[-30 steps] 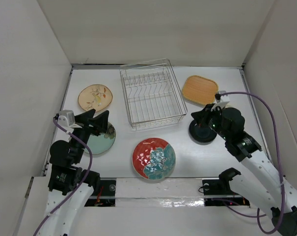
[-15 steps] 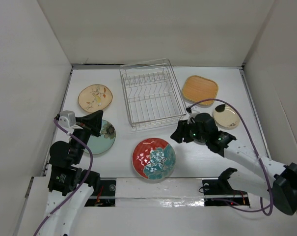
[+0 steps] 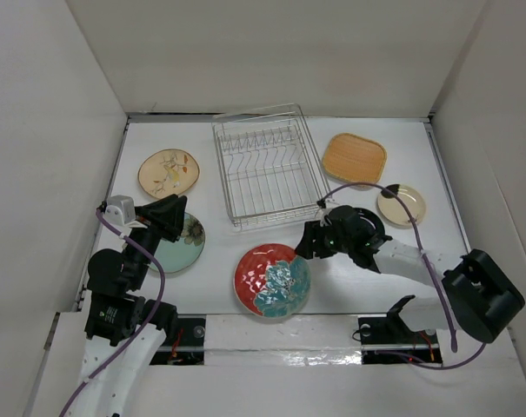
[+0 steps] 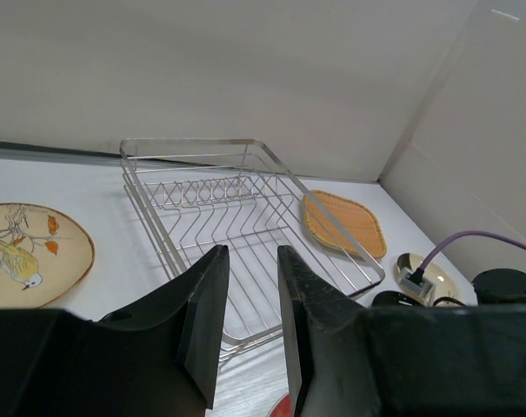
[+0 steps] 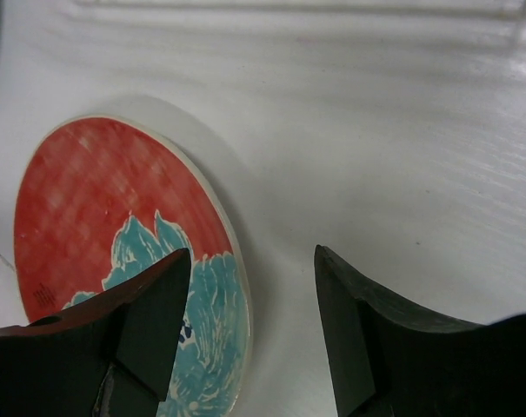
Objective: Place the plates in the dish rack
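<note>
The plate's rim (image 5: pixel 249 304) on the red-and-teal plate lines up between my right gripper's fingers but is below and beyond them, so my right gripper should move about 6 cm to the left and about 4 cm back toward its base before closing.
The silver wire dish rack (image 3: pixel 267 167) stands at the back middle, with no plates in it; the left wrist view shows the dish rack (image 4: pixel 219 204) ahead. Flat on the table lie a tan floral plate (image 3: pixel 169 172), an orange-tan square plate (image 3: pixel 354 159), a small cream-faced round plate (image 3: pixel 401 206), a red-and-teal plate (image 3: pixel 273 279) and a pale green plate (image 3: pixel 183 248). My left gripper (image 3: pixel 171 217) hovers over the green plate's far-left part, jaws narrowly apart and holding nothing (image 4: pixel 251 252). My right gripper (image 3: pixel 306 246) is open, just above the red-and-teal plate's (image 5: pixel 115 226) right rim (image 5: pixel 249 304) and not yet around it.
White walls box the table in on the left, back and right. A purple cable (image 3: pixel 367 184) loops over my right arm between the rack and the small plate. My right arm's forearm (image 3: pixel 410 259) stretches low across the front right.
My right gripper has swung left from the small plate to the red-and-teal plate's rim and opened. My left jaws, wide a second ago, now stand only slightly apart.
</note>
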`<state>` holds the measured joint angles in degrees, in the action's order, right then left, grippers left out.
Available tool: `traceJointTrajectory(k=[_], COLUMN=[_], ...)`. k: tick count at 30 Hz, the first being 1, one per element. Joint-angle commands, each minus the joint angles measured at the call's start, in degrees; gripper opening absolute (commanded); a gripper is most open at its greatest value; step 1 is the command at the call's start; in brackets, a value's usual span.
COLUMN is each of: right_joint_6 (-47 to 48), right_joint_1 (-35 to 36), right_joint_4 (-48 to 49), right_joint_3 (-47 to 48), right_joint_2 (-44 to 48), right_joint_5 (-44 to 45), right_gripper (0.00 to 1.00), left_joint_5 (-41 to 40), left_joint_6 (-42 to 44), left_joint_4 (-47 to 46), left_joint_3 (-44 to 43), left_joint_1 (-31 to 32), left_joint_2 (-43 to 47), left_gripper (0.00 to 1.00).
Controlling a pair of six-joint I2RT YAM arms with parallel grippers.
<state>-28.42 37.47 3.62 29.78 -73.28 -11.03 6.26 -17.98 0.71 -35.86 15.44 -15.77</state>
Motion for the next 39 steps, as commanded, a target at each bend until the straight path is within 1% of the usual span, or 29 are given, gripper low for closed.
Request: traceJointTrajectory(k=[1,4,8,10,13,16,17,18,19,20,21,23,26,27,28,29,32,34,35,36,37,39], right_joint_6=[-1.3,-2.2,-2.4,-2.8,-3.2,-4.4,-4.7,-5.2,-5.6,-5.8,-6.3,-7.2,-8.1,-8.4,-8.7,-8.9,-9.5,-8.6,-8.0,-7.5,-6.5,-5.7], right_joint_1=[0.6,0.6,2.7,4.4,5.7,5.7,6.2,6.2,6.2,6.2,6.2,6.8,8.0,8.5,8.5,9.0,9.0,9.0,9.0,7.9,6.1,3.8], right_joint_4=[7.1,10.5,16.0,17.8,19.7,21.6,22.4,22.7,23.5,24.1,24.6,25.7,25.2,24.7,22.8,21.7,17.8,14.0,12.6,11.3,10.5,10.2], right_joint_3=[-1.5,-2.8,-3.7,-3.7,-3.7,-4.6,-4.7,-5.0,-5.5,-5.8,-6.2,-7.4,-7.9,-7.8,-7.4,-6.8,-2.8,2.2,4.3,6.5,10.6,14.2], right_joint_2=[-2.2,-5.8,-10.6,-13.6,-15.6,-16.9,-17.0,-17.0,-16.8,-16.6,-15.7,-14.2,-8.5,-6.5,-2.1,0.4,11.0,16.9,18.2,19.0,19.7,19.2], right_joint_5=[-2.4,-7.2,-13.5,-15.0,-14.6,-14.0,-13.3,-13.2,-13.1,-13.1,-13.1,-13.2,-13.4,-13.6,-13.8,-13.9,-14.0,-12.5,-11.4,-9.3,-8.6,-5.8], right_gripper=[0.65,0.64,0.63,0.63,0.56,0.37,0.22,0.16,0.06,0.02,0.00,0.00,0.00,0.00,0.00,0.00,0.00,0.00,0.00,0.00,0.00,0.00], left_joint_5=[1.2,1.1,0.9,0.9,0.7,0.4,0.4,0.5,0.5,0.5,0.5,0.4,0.2,0.2,0.2,0.2,0.0,0.0,-0.1,-0.1,-0.1,-0.3], left_joint_6=[0.8,0.8,0.8,0.8,0.7,0.6,0.6,0.6,0.6,0.5,0.5,0.5,0.5,0.5,0.5,0.5,0.6,0.5,0.6,0.5,0.4,0.4], left_joint_4=[-2.2,-2.2,-2.1,-2.1,-2.1,-2.2,-2.2,-2.2,-2.2,-2.2,-2.2,-2.2,-2.3,-2.3,-2.3,-2.3,-2.3,-2.3,-2.3,-2.3,-2.3,-2.2], left_joint_3=[-0.2,-0.2,-0.2,-0.2,-0.1,-0.1,-0.1,-0.1,-0.1,-0.1,-0.1,-0.1,-0.1,-0.1,-0.1,-0.1,-0.2,-0.2,-0.2,-0.2,-0.1,-0.2], left_joint_1=[0.4,0.4,0.4,0.4,0.4,0.4,0.4,0.4,0.4,0.4,0.4,0.4,0.4,0.4,0.4,0.4,0.4,0.4,0.4,0.4,0.4,0.4], left_joint_2=[0.0,0.0,0.0,0.1,0.1,0.3,0.3,0.3,0.3,0.3,0.3,0.3,0.4,0.5,0.5,0.5,0.5,0.7,0.7,0.7,0.7,0.9], left_gripper=[0.26,0.26,0.26,0.26,0.27,0.27,0.27,0.27,0.27,0.27,0.27,0.27,0.27,0.27,0.27,0.27,0.27,0.27,0.27,0.27,0.27,0.27])
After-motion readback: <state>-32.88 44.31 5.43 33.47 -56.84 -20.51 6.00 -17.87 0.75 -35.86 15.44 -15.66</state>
